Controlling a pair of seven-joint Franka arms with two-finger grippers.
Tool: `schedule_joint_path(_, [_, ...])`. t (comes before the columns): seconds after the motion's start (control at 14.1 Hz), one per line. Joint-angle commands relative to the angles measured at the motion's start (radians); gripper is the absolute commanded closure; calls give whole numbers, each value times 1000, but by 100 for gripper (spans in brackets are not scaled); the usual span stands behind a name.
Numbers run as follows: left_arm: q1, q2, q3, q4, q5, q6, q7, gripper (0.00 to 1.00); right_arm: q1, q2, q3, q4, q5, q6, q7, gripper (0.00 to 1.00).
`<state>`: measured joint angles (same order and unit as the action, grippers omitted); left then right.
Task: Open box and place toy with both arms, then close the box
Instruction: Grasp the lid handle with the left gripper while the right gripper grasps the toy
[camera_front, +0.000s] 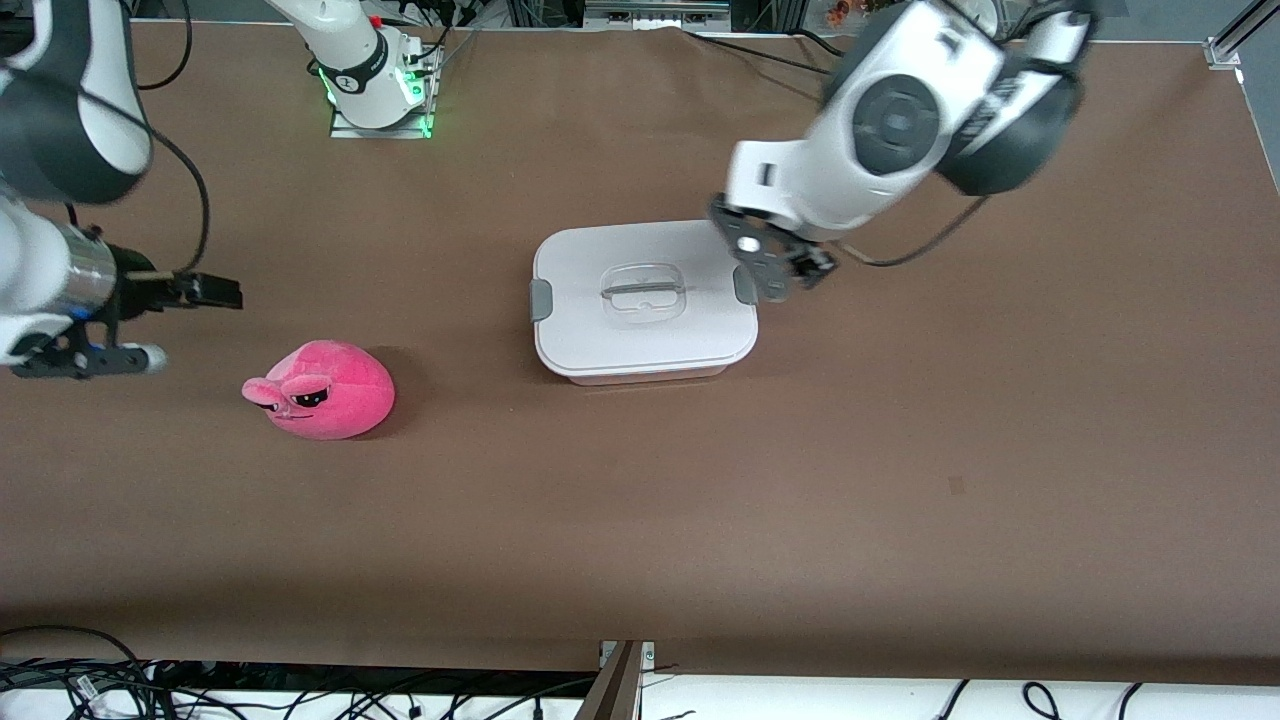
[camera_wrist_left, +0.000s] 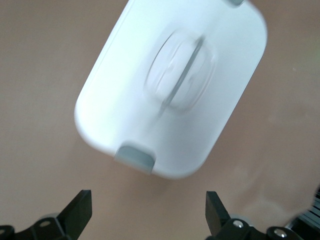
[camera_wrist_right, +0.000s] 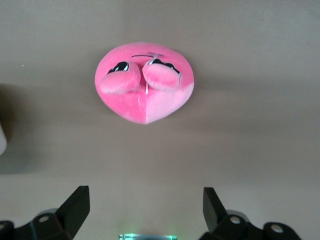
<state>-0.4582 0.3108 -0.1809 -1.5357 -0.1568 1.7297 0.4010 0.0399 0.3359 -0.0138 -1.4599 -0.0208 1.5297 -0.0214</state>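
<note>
I need to open the box for the toy, so next I should take hold of the white lid (camera_front: 618, 342) by its recessed handle (camera_front: 645, 290) with my left gripper.
The box (camera_front: 645, 300) stands mid-table with its white lid on, a grey clip at each end and a recessed handle (camera_front: 645, 290). My left gripper (camera_front: 775, 262) hovers open and empty just off the clip (camera_front: 745, 285) at the left arm's end. The left wrist view shows the lid (camera_wrist_left: 170, 85) and that clip (camera_wrist_left: 135, 157) ahead of the open gripper (camera_wrist_left: 148, 215). The pink toy (camera_front: 325, 390) lies on the table toward the right arm's end, nearer the front camera than the box. My right gripper (camera_front: 205, 292) is open and empty above the table beside the toy (camera_wrist_right: 145, 82), apart from it (camera_wrist_right: 145, 210).
The right arm's base (camera_front: 375, 90) with a green light stands at the table's back edge. Cables (camera_front: 120, 680) lie along the table's front edge. A grey cable (camera_front: 930, 245) hangs from the left arm near the box.
</note>
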Motion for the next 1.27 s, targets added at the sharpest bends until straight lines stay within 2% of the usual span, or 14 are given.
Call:
schedule_joint_path(0.0, [-85, 91, 11, 35, 63, 163, 82, 0, -5, 81, 8, 0, -4, 82, -14, 0])
schedule_joint_path(0.35, [-158, 224, 9, 26, 131, 399, 114, 0, 12, 127, 8, -94, -8, 223, -11, 0])
schedule_joint_path(0.64, [-174, 235, 9, 14, 131, 404, 117, 0, 12, 135, 9, -158, -5, 314, -12, 0])
schedule_joint_path(0.71, [-175, 235, 9, 5, 131, 403, 117, 16, 12, 138, 9, -162, -5, 322, -15, 0])
schedule_joint_path(0.78, [-183, 235, 9, 0, 129, 403, 105, 49, 12, 146, 9, -163, -5, 334, -15, 0])
schedule_joint_path(0.85, [-189, 235, 9, 0, 128, 401, 101, 75, 12, 155, 9, -163, -5, 357, -15, 0])
schedule_joint_path(0.92, [-189, 234, 9, 0, 129, 401, 101, 89, 12, 167, 9, -163, -7, 378, -15, 0])
schedule_joint_path(0.99, [-189, 229, 9, 0, 128, 390, 99, 100, 12, 178, 11, -162, -7, 403, -15, 0])
schedule_joint_path(1.06, [-191, 223, 8, 2, 126, 355, 96, 100, 14, 187, 11, -163, -7, 435, -15, 0])
schedule_joint_path(1.13, [-188, 222, 8, 9, 115, 326, 87, 100, 15, 198, 12, -162, -7, 461, -15, 5])
schedule_joint_path(1.2, [-189, 217, 6, 14, 114, 314, 81, 100, 15, 206, 12, -162, -7, 478, -15, 15])
